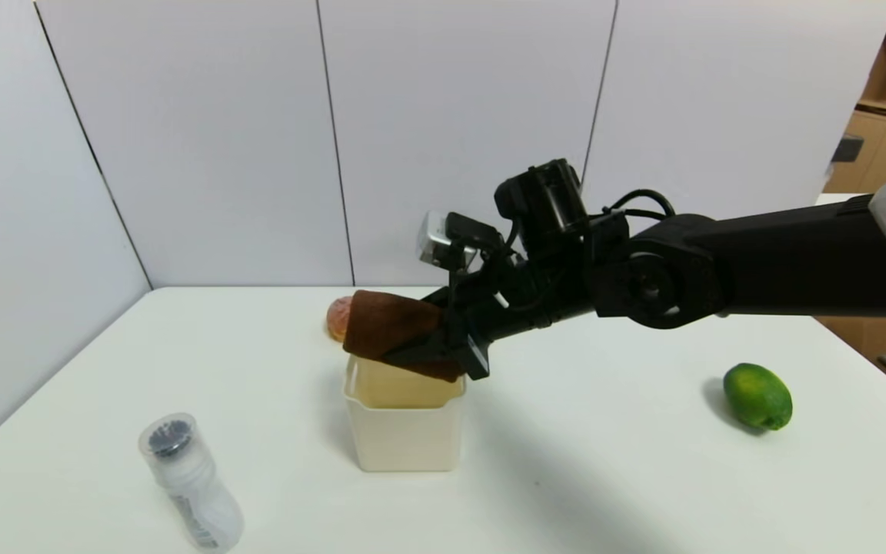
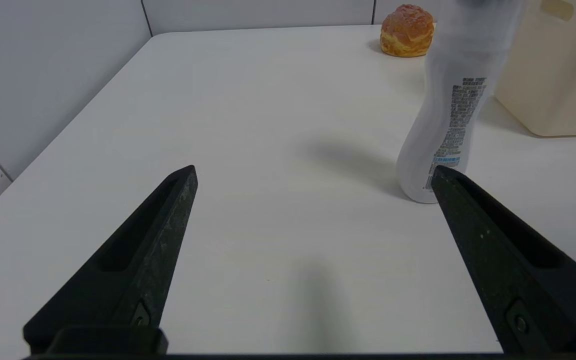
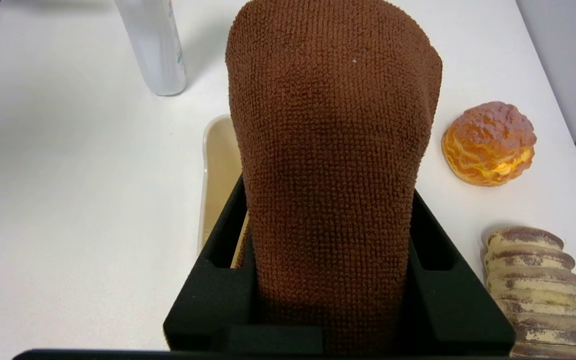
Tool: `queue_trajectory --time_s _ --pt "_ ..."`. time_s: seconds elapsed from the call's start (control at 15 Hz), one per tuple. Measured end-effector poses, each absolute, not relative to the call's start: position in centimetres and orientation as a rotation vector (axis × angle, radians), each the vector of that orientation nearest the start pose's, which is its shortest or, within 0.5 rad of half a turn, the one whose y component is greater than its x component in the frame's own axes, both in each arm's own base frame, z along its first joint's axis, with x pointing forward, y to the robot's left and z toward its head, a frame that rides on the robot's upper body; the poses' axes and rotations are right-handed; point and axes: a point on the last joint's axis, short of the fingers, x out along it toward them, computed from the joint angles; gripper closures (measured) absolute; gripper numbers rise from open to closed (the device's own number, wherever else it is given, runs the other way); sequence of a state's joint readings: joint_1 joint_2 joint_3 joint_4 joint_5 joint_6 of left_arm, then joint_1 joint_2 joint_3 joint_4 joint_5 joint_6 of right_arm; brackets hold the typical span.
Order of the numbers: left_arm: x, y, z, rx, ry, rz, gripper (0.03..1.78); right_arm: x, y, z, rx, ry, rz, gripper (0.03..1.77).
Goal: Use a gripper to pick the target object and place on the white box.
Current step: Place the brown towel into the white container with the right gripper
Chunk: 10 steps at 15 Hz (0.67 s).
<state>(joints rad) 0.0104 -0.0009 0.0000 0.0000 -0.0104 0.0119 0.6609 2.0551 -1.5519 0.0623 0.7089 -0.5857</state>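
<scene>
The brown towel (image 1: 389, 327) hangs over the white box's opening (image 1: 398, 392) and would rest in the box, so now it is time for my right gripper to release it.
The target object, a dark brown rolled towel (image 1: 389, 327), hangs tilted just above the far rim of the white box (image 1: 404, 438) in the head view. My right gripper (image 1: 420, 346) reaches in from the right and is shut on it. In the right wrist view the towel (image 3: 330, 150) stands out between the two black fingers of the right gripper (image 3: 328, 192) and hides most of the box, whose rim (image 3: 213, 165) shows beside it. The left gripper (image 2: 314, 170) hovers low over the table, open and empty, off to the near left.
A clear plastic bottle (image 1: 189, 481) stands at the near left, close in front of the left gripper's finger (image 2: 468, 215). A cream-puff bun (image 1: 339, 317) lies behind the box. A striped bread roll (image 3: 533, 285) lies near it. A green lime (image 1: 757, 396) sits at the right.
</scene>
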Motion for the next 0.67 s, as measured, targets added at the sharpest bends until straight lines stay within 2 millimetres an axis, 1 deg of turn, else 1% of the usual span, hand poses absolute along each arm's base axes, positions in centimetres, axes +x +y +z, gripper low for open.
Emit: queue_trajectory --time_s 0.07,0.13,0.2,0.4,0.67 --pt "-2.29 -0.05 7.55 0.012 -0.001 0.0 0.12 31.56 26.39 19.5 -0.461 0.204 1.467 1.11" --pt "-2.29 -0.05 7.55 0.012 -0.001 0.0 0.12 31.55 26.41 19.46 -0.462 0.205 1.467 1.05" --pt "-2.29 -0.05 7.55 0.012 -0.001 0.0 0.12 31.6 26.33 19.48 -0.464 0.207 1.459 0.93" --pt "-2.29 -0.05 7.55 0.012 -0.001 0.0 0.12 31.55 26.3 19.62 -0.47 0.205 1.449 0.66" --pt "-2.29 -0.05 7.55 0.012 -0.001 -0.001 0.12 31.41 26.21 20.07 -0.47 0.188 1.446 0.43"
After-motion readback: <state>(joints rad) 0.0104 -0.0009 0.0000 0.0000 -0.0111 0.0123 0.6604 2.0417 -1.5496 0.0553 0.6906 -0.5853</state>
